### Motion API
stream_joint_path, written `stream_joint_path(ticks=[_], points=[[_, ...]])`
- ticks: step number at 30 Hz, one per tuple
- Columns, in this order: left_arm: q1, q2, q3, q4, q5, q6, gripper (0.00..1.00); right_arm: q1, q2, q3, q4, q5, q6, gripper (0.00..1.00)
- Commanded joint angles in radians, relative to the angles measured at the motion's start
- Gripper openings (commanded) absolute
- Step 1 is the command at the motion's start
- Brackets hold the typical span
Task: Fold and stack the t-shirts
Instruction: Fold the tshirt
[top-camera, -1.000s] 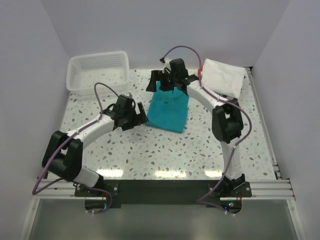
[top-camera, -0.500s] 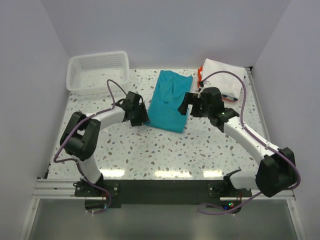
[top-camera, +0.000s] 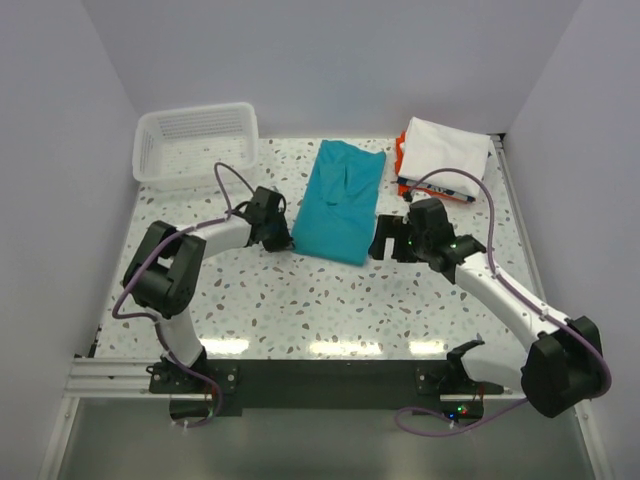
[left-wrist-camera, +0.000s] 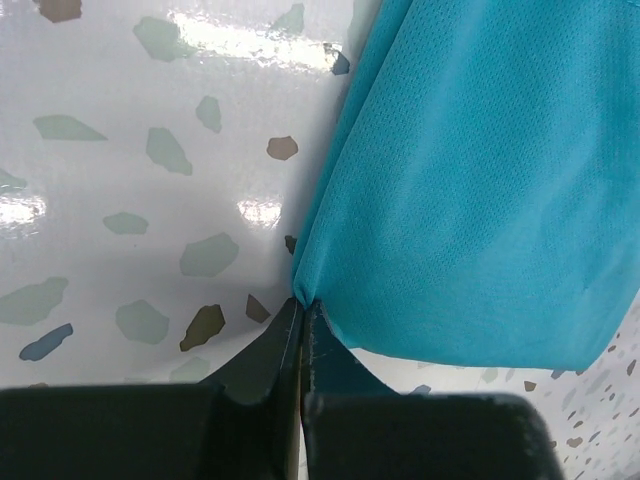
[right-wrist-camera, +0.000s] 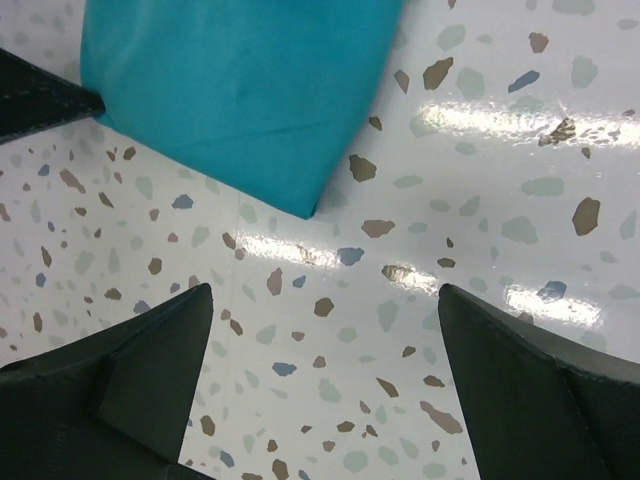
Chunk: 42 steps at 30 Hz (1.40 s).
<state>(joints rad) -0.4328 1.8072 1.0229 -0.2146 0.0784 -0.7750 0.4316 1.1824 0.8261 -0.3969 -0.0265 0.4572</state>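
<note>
I should grab the teal t-shirt's free near corner with my right gripper next, to match my left gripper's corner. Then the t-shirt's near edge can be folded over.
The teal t-shirt (top-camera: 342, 200) lies folded lengthwise in the middle of the table. My left gripper (top-camera: 285, 240) sits at its near left corner, shut on a pinch of the teal cloth (left-wrist-camera: 480, 200) right at the fingertips (left-wrist-camera: 302, 303). My right gripper (top-camera: 385, 245) hangs open over bare table, just short of the shirt's near right corner (right-wrist-camera: 240, 90), with nothing between its fingers (right-wrist-camera: 325, 290). At the back right a folded white t-shirt (top-camera: 445, 148) tops a stack, with an orange one (top-camera: 401, 155) and a dark-edged one (top-camera: 440, 188) showing beneath it.
A white slatted basket (top-camera: 195, 145) stands at the back left corner. Speckled table top (top-camera: 330, 300) lies between the teal shirt and the arm bases. Walls close in the left, back and right sides.
My left gripper has closed onto the teal shirt's near left corner. The right gripper let go of the shirt's far end, the shirt settled flat, and that arm drew back to the near right corner.
</note>
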Motion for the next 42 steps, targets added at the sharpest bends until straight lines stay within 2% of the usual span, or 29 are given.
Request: stream_joint_path(ticks=[1, 4, 13, 16, 19, 24, 32, 35, 37, 42], points=[[0.005, 0.014, -0.05, 0.041, 0.003, 0.005, 0.0, 0.006, 0.035, -0.01, -0.013, -0.075, -0.032, 0.97], [0.005, -0.011, -0.089, 0.053, -0.005, 0.003, 0.0, 0.009, 0.098, -0.021, 0.041, -0.119, -0.009, 0.93], [0.005, -0.085, -0.161, 0.075, -0.002, -0.02, 0.0, 0.01, 0.311, -0.035, 0.216, -0.187, 0.072, 0.65], [0.005, -0.091, -0.167, 0.066, -0.002, -0.021, 0.0, 0.012, 0.351, -0.031, 0.248, -0.196, 0.083, 0.6], [0.005, -0.1, -0.181, 0.069, 0.0, -0.026, 0.0, 0.012, 0.373, -0.031, 0.269, -0.208, 0.098, 0.51], [0.005, -0.105, -0.19, 0.073, 0.004, -0.03, 0.0, 0.012, 0.391, -0.061, 0.291, -0.211, 0.109, 0.47], [0.005, -0.114, -0.207, 0.077, 0.004, -0.032, 0.0, 0.027, 0.453, -0.079, 0.377, -0.269, 0.144, 0.34], [0.005, -0.117, -0.216, 0.075, 0.004, -0.033, 0.0, 0.032, 0.462, -0.085, 0.391, -0.283, 0.147, 0.21], [0.005, -0.129, -0.228, 0.067, 0.001, -0.033, 0.0, 0.035, 0.45, -0.09, 0.383, -0.306, 0.149, 0.08], [0.002, -0.228, -0.306, 0.057, -0.015, -0.043, 0.0, 0.042, 0.373, -0.125, 0.308, -0.325, 0.147, 0.04]])
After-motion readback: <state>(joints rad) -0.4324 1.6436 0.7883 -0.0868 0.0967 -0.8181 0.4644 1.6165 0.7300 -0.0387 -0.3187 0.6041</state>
